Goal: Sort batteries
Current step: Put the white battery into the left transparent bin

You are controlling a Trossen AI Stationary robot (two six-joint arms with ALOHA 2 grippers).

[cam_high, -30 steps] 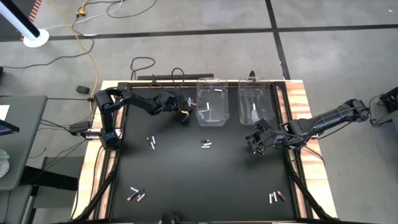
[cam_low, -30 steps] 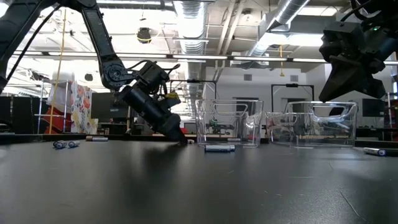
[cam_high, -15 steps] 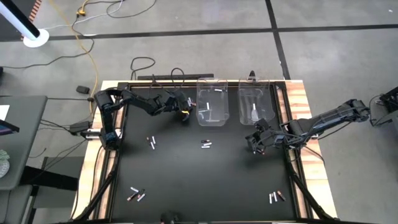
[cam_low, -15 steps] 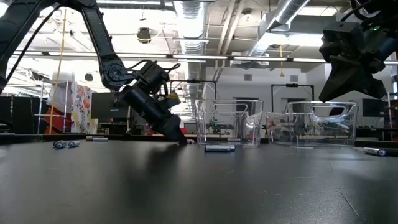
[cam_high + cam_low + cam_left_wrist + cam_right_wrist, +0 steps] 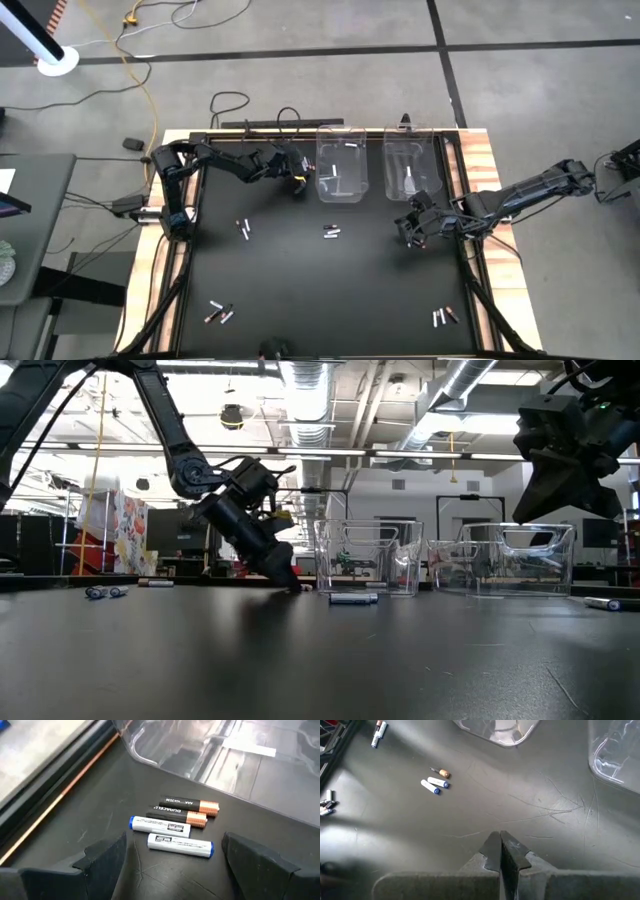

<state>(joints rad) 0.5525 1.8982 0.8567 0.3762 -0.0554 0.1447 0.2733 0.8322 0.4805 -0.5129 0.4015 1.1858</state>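
Note:
My left gripper closes on the nearest white battery now, since my fingers are beside both its ends and closing now would catch it.
My left gripper (image 5: pixel 172 857) is open and slants down close over the table, beside the left clear bin (image 5: pixel 338 165). Between and just ahead of its fingers lie four batteries (image 5: pixel 175 822), two copper-and-black and two white with blue ends, flat on the black table and untouched. In the low view this gripper (image 5: pixel 283 572) points down toward the mat. My right gripper (image 5: pixel 500 851) is shut and hovers over bare table in front of the right bin (image 5: pixel 410 165); in the high view the gripper (image 5: pixel 412 230) holds nothing.
Other batteries lie scattered: three at left centre (image 5: pixel 243 228), three mid-table (image 5: pixel 332 232), a group near the near-left corner (image 5: pixel 218 313) and one near the near-right corner (image 5: pixel 443 317). The left bin holds a few light batteries, and the right bin one light object. Wide bare mat lies between.
My left gripper has tipped a little steeper beside the left bin, staying open over the four batteries. My right arm has kept still.

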